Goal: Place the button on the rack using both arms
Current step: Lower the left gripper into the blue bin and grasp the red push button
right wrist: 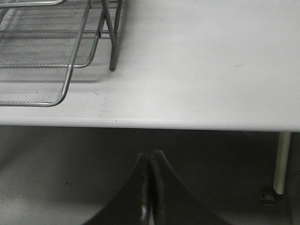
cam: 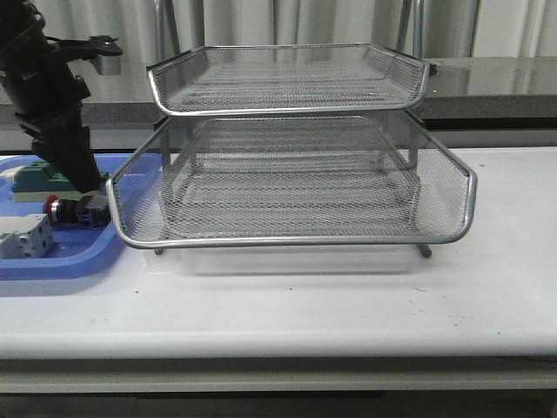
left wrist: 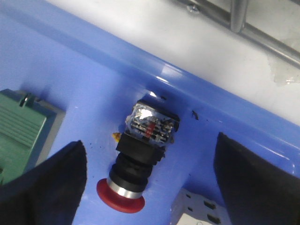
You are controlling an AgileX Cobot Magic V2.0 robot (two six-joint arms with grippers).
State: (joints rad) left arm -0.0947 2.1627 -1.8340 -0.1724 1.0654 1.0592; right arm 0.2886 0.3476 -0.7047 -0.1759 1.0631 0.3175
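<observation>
My left gripper's fingers are above the button's black body (cam: 91,210), so they would miss the button's body if they closed now. My left gripper needs to go lower before it closes.
The button (left wrist: 138,159) lies on its side in the blue tray (left wrist: 93,70), red cap (left wrist: 120,199) at one end, black body and clear-blue rear block (left wrist: 152,125) at the other. My left gripper (left wrist: 150,180) is open, its two dark fingers (left wrist: 42,187) standing on either side of the button without touching it. In the front view the button (cam: 77,210) shows just under the left arm (cam: 52,104), left of the wire-mesh rack (cam: 296,174). My right gripper (right wrist: 151,159) is shut and empty, held off the table's front edge, near the rack's corner (right wrist: 47,61).
A green-and-beige block (left wrist: 21,131) and a white terminal block (left wrist: 199,211) lie in the same tray close to the button. The rack's lower tray rim (cam: 117,209) borders the blue tray's right edge. A rack leg (right wrist: 112,42) stands on the white table (right wrist: 201,70).
</observation>
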